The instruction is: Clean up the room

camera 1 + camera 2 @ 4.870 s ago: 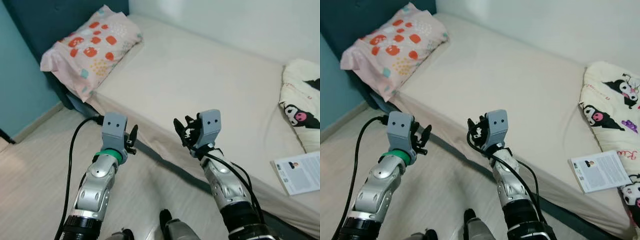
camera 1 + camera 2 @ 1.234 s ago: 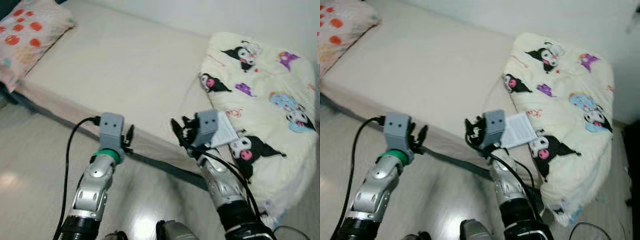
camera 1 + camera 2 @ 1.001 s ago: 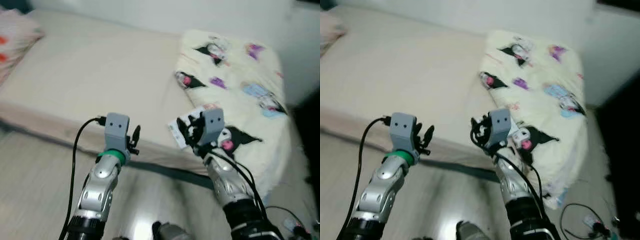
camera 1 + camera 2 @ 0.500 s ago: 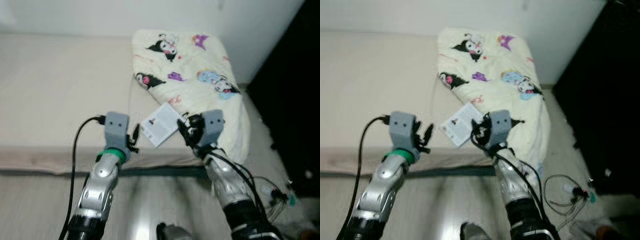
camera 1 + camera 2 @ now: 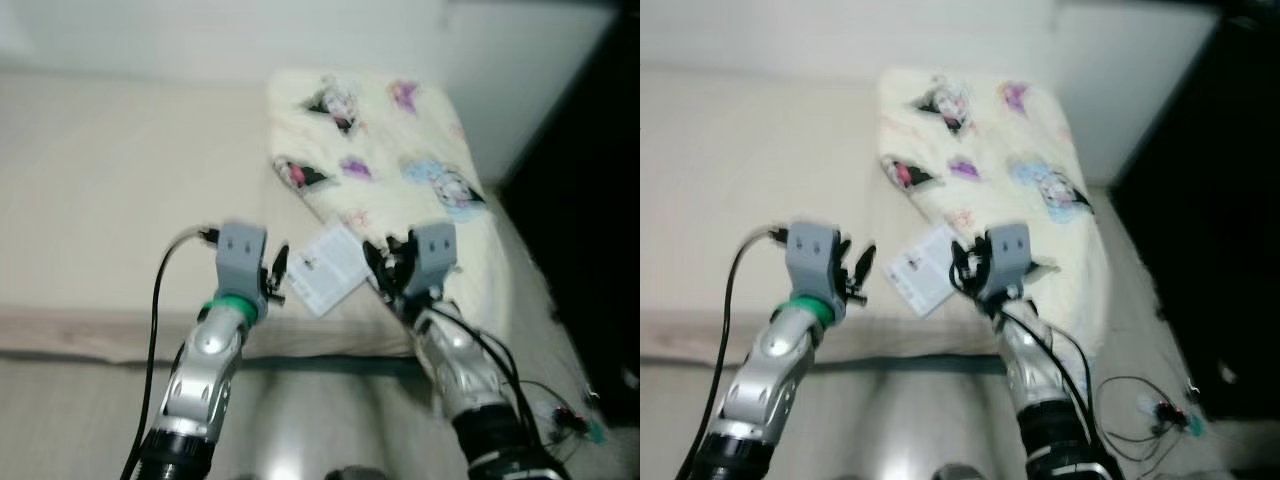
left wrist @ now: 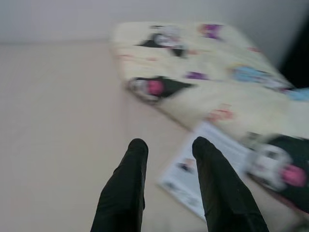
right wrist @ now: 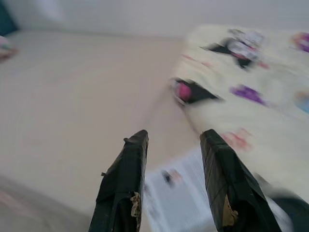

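Observation:
The booklet's broad cover [image 5: 328, 268] lies flat and is wider than my fingers open, so my right gripper should grab the booklet's thin spine edge [image 5: 345, 294] next.
A white booklet [image 5: 331, 269] lies on the beige bed [image 5: 110, 200], half on the edge of a cream cartoon-print blanket [image 5: 390, 140]. My left gripper [image 5: 279, 272] is raised just left of the booklet, open and holding nothing. My right gripper [image 5: 383, 262] is raised just right of it, also open and holding nothing. In the left wrist view the booklet [image 6: 198, 186] sits past the two black fingers [image 6: 126, 183]. The right wrist view has the booklet [image 7: 178, 200] lying between its fingers [image 7: 222, 183], lower down on the mattress. The frames are blurred.
A dark opening or piece of furniture [image 5: 590, 190] stands to the right of the bed. A thin cable with small bits [image 5: 1145, 400] lies on the pale floor [image 5: 300, 420] at the lower right. A white wall [image 5: 250, 35] runs behind the bed.
The whole picture swung from the pillow end of the bed to the blanket end, so the camera turned right. Both arms stayed raised and open; the booklet now lies between them.

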Tool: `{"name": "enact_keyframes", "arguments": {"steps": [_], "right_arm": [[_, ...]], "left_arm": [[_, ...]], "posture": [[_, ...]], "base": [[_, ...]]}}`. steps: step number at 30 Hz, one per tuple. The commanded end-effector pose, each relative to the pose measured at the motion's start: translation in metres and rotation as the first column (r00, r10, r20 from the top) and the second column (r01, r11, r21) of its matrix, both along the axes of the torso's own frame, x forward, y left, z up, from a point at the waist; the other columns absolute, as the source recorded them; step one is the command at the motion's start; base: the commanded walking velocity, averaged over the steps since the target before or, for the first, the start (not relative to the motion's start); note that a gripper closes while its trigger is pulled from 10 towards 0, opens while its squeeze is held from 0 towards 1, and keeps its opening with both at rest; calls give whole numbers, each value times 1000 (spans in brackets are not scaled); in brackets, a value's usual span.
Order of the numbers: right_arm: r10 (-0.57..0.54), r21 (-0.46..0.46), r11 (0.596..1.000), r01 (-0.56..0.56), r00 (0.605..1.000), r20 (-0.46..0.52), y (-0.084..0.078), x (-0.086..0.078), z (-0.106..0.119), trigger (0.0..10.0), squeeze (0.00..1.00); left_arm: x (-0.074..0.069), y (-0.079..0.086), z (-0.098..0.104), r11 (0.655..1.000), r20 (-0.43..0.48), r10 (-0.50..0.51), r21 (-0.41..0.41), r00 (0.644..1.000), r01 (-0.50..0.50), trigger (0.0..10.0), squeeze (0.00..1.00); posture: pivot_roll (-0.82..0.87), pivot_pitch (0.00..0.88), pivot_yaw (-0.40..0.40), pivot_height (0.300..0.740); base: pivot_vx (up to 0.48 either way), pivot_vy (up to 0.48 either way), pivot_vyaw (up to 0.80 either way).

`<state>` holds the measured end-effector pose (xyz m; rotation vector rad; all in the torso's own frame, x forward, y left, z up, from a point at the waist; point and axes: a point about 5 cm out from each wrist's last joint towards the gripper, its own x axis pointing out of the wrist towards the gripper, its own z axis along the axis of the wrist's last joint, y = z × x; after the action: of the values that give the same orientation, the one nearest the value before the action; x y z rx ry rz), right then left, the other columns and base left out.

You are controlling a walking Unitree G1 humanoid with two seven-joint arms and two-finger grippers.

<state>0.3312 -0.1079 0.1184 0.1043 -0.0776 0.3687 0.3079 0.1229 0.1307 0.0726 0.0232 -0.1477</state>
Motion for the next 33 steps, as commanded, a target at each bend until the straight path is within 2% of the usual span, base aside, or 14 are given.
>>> {"name": "enact_keyframes", "arguments": {"steps": [1, 9, 19, 20, 22, 24, 27, 31, 33], "right_arm": [[12, -6, 1000, -12, 1000, -16, 1, -3, -6, 10000, 0], [19, -2, 1000, -19, 1000, -11, 2, -3, -5, 10000, 0], [7, 17, 1000, -6, 1000, -25, 0, -4, -8, 10000, 0], [-26, 55, 998, 28, 999, -48, -4, -3, -10, 10000, 0], [-26, 55, 998, 28, 999, -48, -4, -3, -10, 10000, 0], [-62, 114, 991, 71, 995, -81, -9, -2, -14, 10000, 0], [-73, 143, 986, 85, 993, -92, -10, -3, -15, 10000, 0], [-83, 251, 962, 111, 989, -119, -12, -5, -17, 10000, 0], [-80, 267, 957, 110, 989, -123, -12, -5, -18, 10000, 0]], "left_arm": [[-2, 1, -6, 1000, -20, 4, 11, 1000, -4, 10000, 0], [-1, 2, -6, 1000, -20, 7, 12, 1000, -7, 10000, 0], [-5, 2, -9, 1000, -31, -21, 18, 999, 21, 10000, 0], [-5, 2, -10, 1000, -33, -23, 16, 999, 24, 10000, 0], [-5, 2, -10, 1000, -33, -23, 16, 999, 24, 10000, 0], [-6, 2, -10, 1000, -35, -26, 16, 999, 27, 10000, 0], [-6, 2, -10, 999, -35, -28, 16, 999, 28, 10000, 0], [-9, 3, -11, 999, -39, -31, 26, 999, 32, 10000, 0], [-9, 4, -11, 999, -38, -32, 31, 999, 33, 10000, 0]], "posture": [[-43, 88, 32, 740], [-42, 83, 31, 740], [-41, 80, 32, 740], [-42, 80, 34, 740], [-42, 80, 34, 740], [-43, 83, 34, 740], [-43, 84, 35, 740], [-37, 100, 39, 725], [-34, 105, 39, 720]], "base": [[307, 0, 0], [279, 0, 0], [0, 0, 0], [0, 0, 0], [0, 0, 0], [0, 0, 0], [0, 0, 0], [0, 0, 0], [0, 0, 0]]}}
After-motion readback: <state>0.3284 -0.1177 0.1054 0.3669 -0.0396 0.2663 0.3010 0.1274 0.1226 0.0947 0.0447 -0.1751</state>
